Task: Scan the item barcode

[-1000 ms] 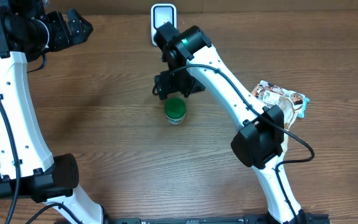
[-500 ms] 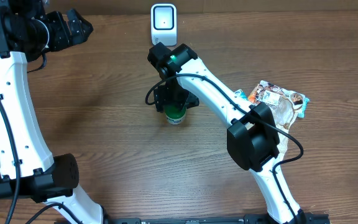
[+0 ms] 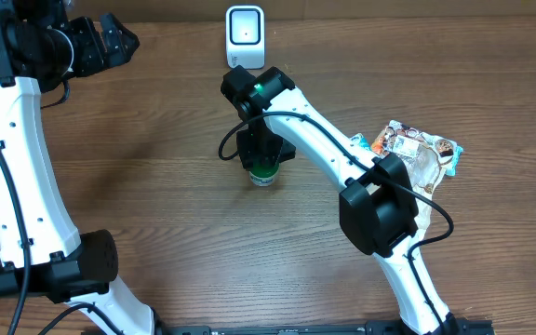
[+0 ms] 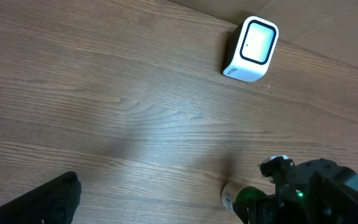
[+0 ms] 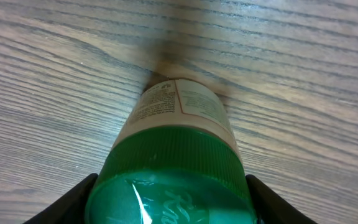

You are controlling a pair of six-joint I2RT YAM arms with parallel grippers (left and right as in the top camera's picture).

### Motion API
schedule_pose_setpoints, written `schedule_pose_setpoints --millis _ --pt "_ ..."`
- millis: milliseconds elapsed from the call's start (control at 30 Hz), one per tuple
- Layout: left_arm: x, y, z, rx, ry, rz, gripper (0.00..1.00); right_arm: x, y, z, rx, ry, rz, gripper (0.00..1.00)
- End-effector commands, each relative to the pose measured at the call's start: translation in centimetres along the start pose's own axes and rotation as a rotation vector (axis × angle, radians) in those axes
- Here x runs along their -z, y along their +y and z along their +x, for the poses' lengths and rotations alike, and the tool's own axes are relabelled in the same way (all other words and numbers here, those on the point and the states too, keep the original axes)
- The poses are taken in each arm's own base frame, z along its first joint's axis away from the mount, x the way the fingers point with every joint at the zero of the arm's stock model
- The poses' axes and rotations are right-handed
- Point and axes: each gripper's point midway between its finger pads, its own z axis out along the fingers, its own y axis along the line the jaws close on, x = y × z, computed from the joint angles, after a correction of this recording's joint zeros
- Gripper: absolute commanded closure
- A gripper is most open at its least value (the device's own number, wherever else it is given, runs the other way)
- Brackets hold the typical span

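I would bring the jar (image 3: 265,175) up if I lifted my right gripper now, because the gripper's black fingers are closed on both sides of the green cap (image 3: 264,171).
The item is a small jar (image 3: 265,175) with a green screw cap and a white printed label, standing upright near the table's middle. It fills the right wrist view (image 5: 178,118), label facing away and up. My right gripper (image 5: 173,208) comes down over it, one black finger pressed against each side of the cap. The white barcode scanner (image 3: 245,26) stands at the far edge, its window facing up. My left gripper (image 3: 119,35) hangs open and empty at the far left; one of its fingers (image 4: 45,202) shows in its wrist view.
A crinkled snack packet (image 3: 422,149) lies at the right, partly under the right arm's elbow. The left arm's white links run down the left side of the table.
The right gripper dropped from behind the jar onto its cap and narrowed its jaws until they met the cap's sides. The left arm stayed still.
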Motion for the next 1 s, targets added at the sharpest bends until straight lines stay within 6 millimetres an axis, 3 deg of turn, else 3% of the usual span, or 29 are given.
schedule_pose_setpoints --millis 0,67,100,233,300,500,600,733,967 --pt "0.1 -0.3 0.0 -0.004 -0.004 0.002 0.00 4.1 2.4 -1.1 0.182 -0.086 -0.136 0.61" --pt "0.1 -0.3 0.0 -0.004 -0.004 0.002 0.00 7.2 4.6 -1.3 0.326 -0.146 -0.269 0.61" --pt "0.1 -0.3 0.0 -0.004 -0.004 0.002 0.00 9.9 6.1 -1.3 0.437 -0.203 -0.376 0.61" --pt "0.1 -0.3 0.0 -0.004 -0.004 0.002 0.00 17.9 8.2 0.1 0.702 -0.372 -0.694 0.61" --pt "0.1 -0.3 0.0 -0.004 -0.004 0.002 0.00 21.1 7.7 0.8 0.761 -0.442 -0.813 0.60" --pt "0.1 -0.3 0.0 -0.004 -0.004 0.003 0.00 26.9 3.4 0.4 0.759 -0.596 -1.033 0.60" --pt "0.1 -0.3 0.0 -0.004 -0.004 0.002 0.00 28.7 1.0 -0.1 0.713 -0.642 -1.123 0.60" --pt "0.1 -0.3 0.0 -0.004 -0.004 0.002 0.01 29.6 -1.4 -0.7 0.668 -0.679 -1.154 0.60" --pt "0.1 -0.3 0.0 -0.004 -0.004 0.002 0.01 29.1 -1.0 -0.9 0.680 -0.678 -1.121 0.61"
